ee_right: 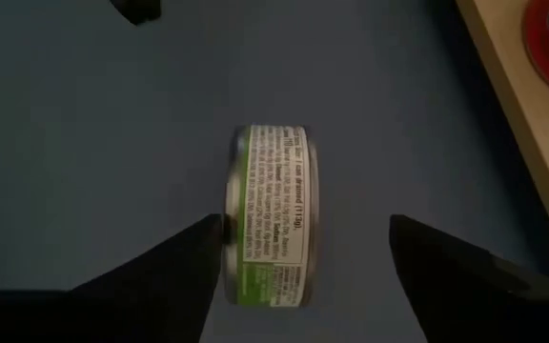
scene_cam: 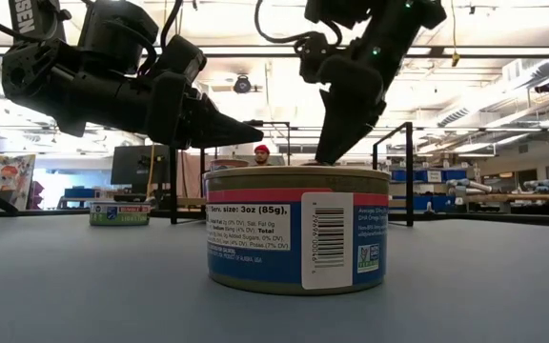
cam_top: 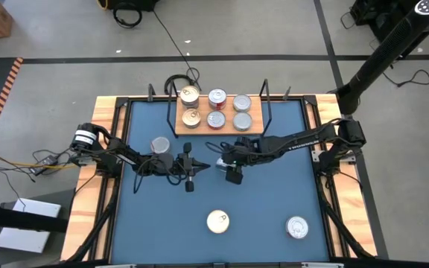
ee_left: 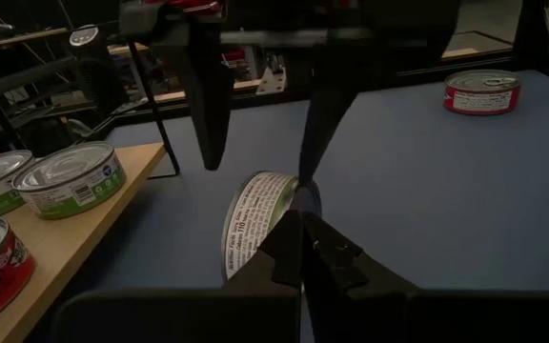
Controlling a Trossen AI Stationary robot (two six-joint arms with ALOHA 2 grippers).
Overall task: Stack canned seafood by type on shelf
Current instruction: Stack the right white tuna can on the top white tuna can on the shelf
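I will next grab the green-labelled can (cam_top: 225,165) (ee_right: 270,219) by its two flat ends with my right gripper, so that I can stack it with its type.
A green-labelled can (ee_right: 270,219) stands on its rim on the blue table, near the shelf (cam_top: 181,132), a wood board carrying several cans in two rows. My right gripper (ee_right: 303,229) hangs over this can, open, with a finger on each side of it; the left wrist view shows it from the front (ee_left: 255,176). My left gripper (ee_left: 301,233) is shut and points level at the can (ee_left: 255,219) from the table's left. Its tip (ee_right: 136,10) stays short of the can. My right gripper comes from above, pointing down, and straddles the upright can. One finger (ee_right: 208,248) lies against one flat face of the can at its rim (ee_right: 229,238). The other finger (ee_right: 417,248) stands well clear of the opposite face. The can's rim rests on the table.
Loose cans lie flat on the table: one behind the left arm (cam_top: 160,145), one gold-topped near the near edge (cam_top: 217,221) filling the low view (scene_cam: 298,229), and one to its right (cam_top: 296,227). Black wire frames (cam_top: 267,104) stand at the shelf's ends.
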